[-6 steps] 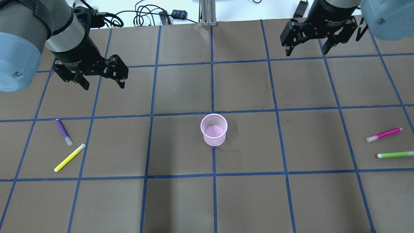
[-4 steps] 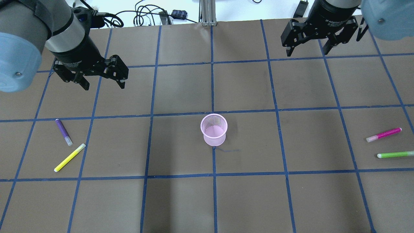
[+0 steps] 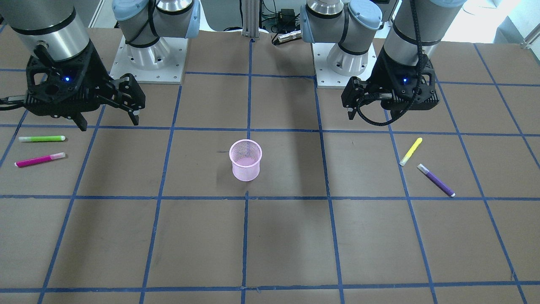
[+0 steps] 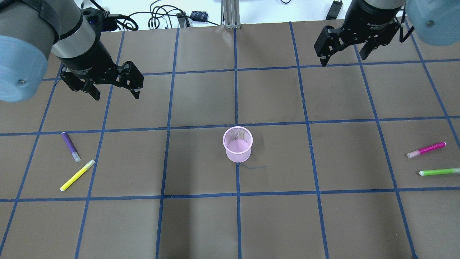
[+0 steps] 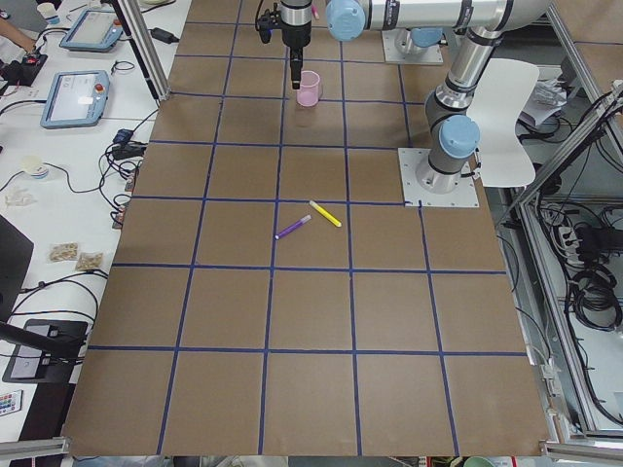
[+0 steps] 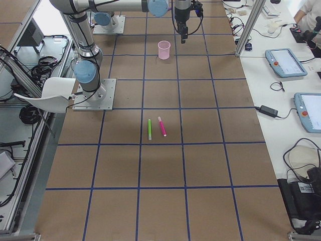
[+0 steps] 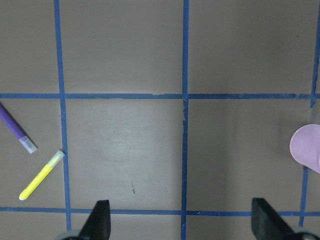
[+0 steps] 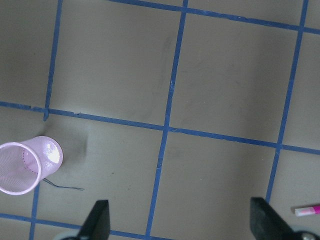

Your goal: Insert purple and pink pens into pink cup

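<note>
My left gripper grabs the purple pen by its body's uncapped end (image 3: pixel 444 188) next, to put the purple pen into the pink cup (image 3: pixel 245 159).
The pink mesh cup (image 4: pixel 237 144) stands upright mid-table and also shows in the front view (image 3: pixel 245 160). The purple pen (image 4: pixel 70 146) lies on the table's left side, and it shows at the left edge of the left wrist view (image 7: pixel 15 129). The pink pen (image 4: pixel 427 149) lies at the far right, its tip showing in the right wrist view (image 8: pixel 307 210). My left gripper (image 4: pixel 116 95) is open and empty, raised above the table, behind and right of the purple pen. My right gripper (image 4: pixel 343 59) is open and empty, raised above the back right.
A yellow pen (image 4: pixel 77 175) lies just in front of the purple pen. A green pen (image 4: pixel 439 172) lies just in front of the pink pen. Cables and a metal post (image 4: pixel 230 14) sit beyond the table's back edge. The table is brown with a blue tape grid.
My right gripper has shifted slightly to the right and turned. My left gripper has barely moved. The pens and cup have not moved.
</note>
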### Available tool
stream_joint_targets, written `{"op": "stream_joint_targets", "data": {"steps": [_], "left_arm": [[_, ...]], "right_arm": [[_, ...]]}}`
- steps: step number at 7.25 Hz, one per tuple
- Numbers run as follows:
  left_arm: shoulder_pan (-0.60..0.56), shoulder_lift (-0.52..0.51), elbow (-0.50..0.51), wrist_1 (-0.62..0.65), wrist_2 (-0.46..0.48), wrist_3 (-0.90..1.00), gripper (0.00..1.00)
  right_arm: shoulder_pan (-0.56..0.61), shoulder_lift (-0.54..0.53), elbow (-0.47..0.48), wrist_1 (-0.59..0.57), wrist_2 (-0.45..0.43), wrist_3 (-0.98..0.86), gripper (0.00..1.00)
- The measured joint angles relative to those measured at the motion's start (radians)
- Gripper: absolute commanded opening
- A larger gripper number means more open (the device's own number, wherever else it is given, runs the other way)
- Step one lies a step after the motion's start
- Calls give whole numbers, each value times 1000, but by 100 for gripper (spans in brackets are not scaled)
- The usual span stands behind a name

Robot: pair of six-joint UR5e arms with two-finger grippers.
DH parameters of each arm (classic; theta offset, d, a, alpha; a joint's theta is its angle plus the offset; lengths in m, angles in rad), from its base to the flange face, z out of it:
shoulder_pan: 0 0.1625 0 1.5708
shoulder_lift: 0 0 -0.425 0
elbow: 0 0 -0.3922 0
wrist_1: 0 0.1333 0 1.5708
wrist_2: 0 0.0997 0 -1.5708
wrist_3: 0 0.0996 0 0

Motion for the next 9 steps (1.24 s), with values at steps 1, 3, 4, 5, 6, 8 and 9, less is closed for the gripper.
{"op": "stream_joint_targets", "data": {"steps": [1, 3, 4, 5, 6, 8, 9], "left_arm": [[6, -5, 0, 1, 0, 0, 100], [73, -21, 1, 14, 7, 11, 100], [143, -34, 1, 25, 8, 16, 100], [210, -52, 0, 40, 9, 18, 100], [274, -80, -2, 72, 10, 18, 100], [402, -155, -4, 148, 7, 18, 100], [456, -195, -4, 182, 4, 32, 100]], "right_arm": [[-4, -10, 1, 12, -4, -114, 100], [-11, -29, 4, 20, -6, -418, 100], [-17, -31, 6, 20, -8, -582, 100], [-32, -31, 8, 17, -21, -734, 100], [-66, -31, 11, 17, -43, -873, 100], [-190, -31, 15, 42, -58, -1156, 98], [-269, -29, 17, 65, -56, -1323, 98]]}}
